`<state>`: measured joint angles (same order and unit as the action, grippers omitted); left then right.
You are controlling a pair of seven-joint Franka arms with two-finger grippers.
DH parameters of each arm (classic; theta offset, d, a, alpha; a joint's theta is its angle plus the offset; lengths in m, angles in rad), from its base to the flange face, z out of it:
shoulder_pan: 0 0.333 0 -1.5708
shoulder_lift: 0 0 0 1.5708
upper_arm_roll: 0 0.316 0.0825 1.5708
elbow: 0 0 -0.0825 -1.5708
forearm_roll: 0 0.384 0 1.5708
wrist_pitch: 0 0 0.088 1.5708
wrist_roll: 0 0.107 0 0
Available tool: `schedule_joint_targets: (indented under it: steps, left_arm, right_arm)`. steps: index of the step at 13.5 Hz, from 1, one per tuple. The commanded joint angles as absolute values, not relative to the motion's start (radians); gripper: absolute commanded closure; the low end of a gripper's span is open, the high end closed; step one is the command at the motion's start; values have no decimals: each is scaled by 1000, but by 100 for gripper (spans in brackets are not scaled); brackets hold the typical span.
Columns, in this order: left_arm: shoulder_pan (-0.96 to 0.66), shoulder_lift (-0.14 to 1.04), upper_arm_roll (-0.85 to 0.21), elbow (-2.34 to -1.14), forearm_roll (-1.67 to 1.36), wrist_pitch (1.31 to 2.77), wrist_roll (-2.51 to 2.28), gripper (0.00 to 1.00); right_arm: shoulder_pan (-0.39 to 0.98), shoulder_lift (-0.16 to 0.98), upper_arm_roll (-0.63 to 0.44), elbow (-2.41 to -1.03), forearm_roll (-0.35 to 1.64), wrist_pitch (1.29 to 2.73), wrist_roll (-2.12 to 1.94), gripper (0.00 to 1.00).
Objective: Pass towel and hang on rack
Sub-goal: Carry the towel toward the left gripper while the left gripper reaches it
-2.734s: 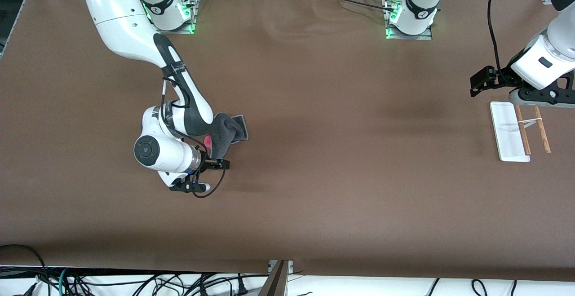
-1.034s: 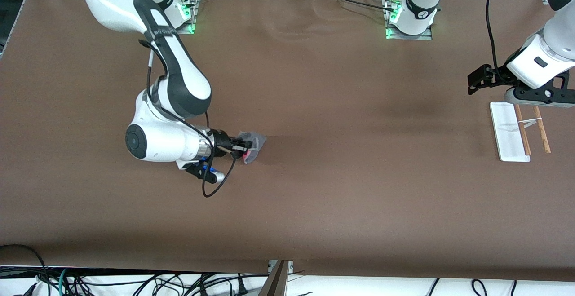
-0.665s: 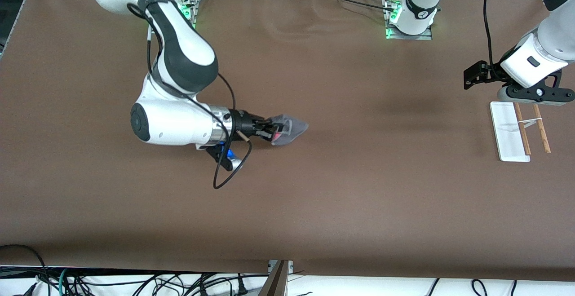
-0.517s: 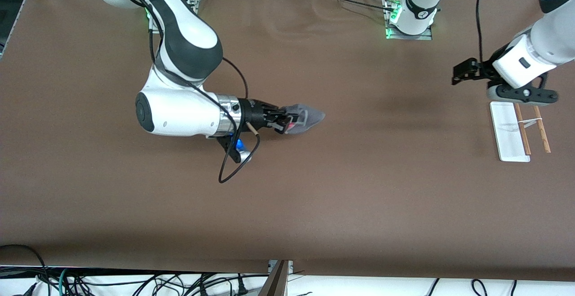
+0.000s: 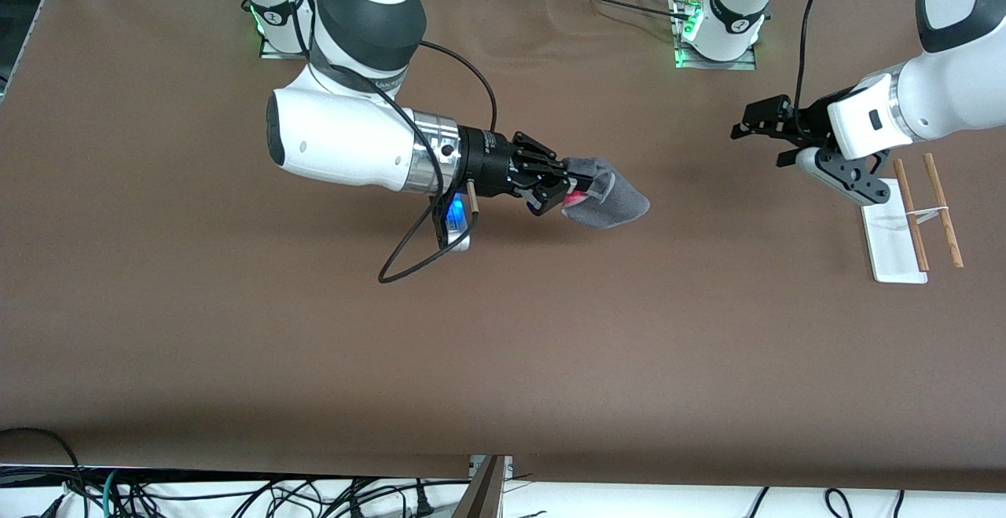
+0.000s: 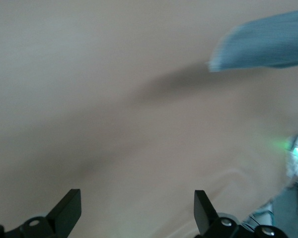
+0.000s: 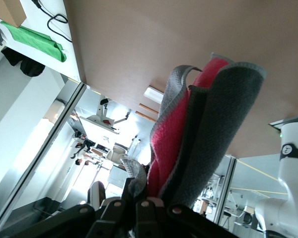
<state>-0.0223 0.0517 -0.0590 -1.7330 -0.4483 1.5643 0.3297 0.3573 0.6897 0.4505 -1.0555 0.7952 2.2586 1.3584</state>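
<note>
My right gripper's fingers crowd the towel's bunched end. My left gripper should hold the towel by its free grey end [image 5: 632,206] [image 6: 226,57] next.
My right gripper [image 5: 567,188] is shut on the towel [image 5: 609,200] and holds it up over the middle of the table. The towel hangs bunched, dark grey outside and pink-red inside, as the right wrist view [image 7: 203,129] shows above the shut gripper [image 7: 144,206]. My left gripper [image 5: 756,145] is open and empty over the table, between the towel and the rack [image 5: 912,215]. In the left wrist view its fingers [image 6: 69,210] stand wide apart, with the towel [image 6: 268,47] ahead. The rack stands at the left arm's end of the table, with a white base [image 5: 888,247] and two brown rods.
The table [image 5: 503,361] is covered in brown cloth. The two arm bases [image 5: 715,38] sit along its edge farthest from the front camera. A black cable [image 5: 416,255] loops down from the right wrist. The rack also shows small in the right wrist view [image 7: 151,99].
My right gripper has lifted the towel off the table and carried it toward the left arm's end. My left gripper has moved from over the rack toward the towel.
</note>
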Motion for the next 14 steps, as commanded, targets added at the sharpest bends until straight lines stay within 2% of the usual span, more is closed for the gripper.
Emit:
schedule_joint_targets:
  steps: [1, 6, 11, 14]
  left_arm:
    - [-18, 83, -57, -1727, -578, 1566, 509, 0]
    - [-14, 187, -55, -1729, -785, 1574, 884, 0]
    - [-5, 314, -55, -1735, -948, 1675, 1301, 0]
    - [-5, 365, -55, -1761, -1057, 1680, 1471, 0]
  right_arm:
    - [370, 701, 469, -1035, 807, 2295, 1394, 100]
    - [394, 701, 468, -1035, 799, 2349, 1399, 100]
    - [394, 699, 466, -1034, 798, 2358, 1399, 100]
    - [396, 701, 466, -1035, 798, 2361, 1399, 100]
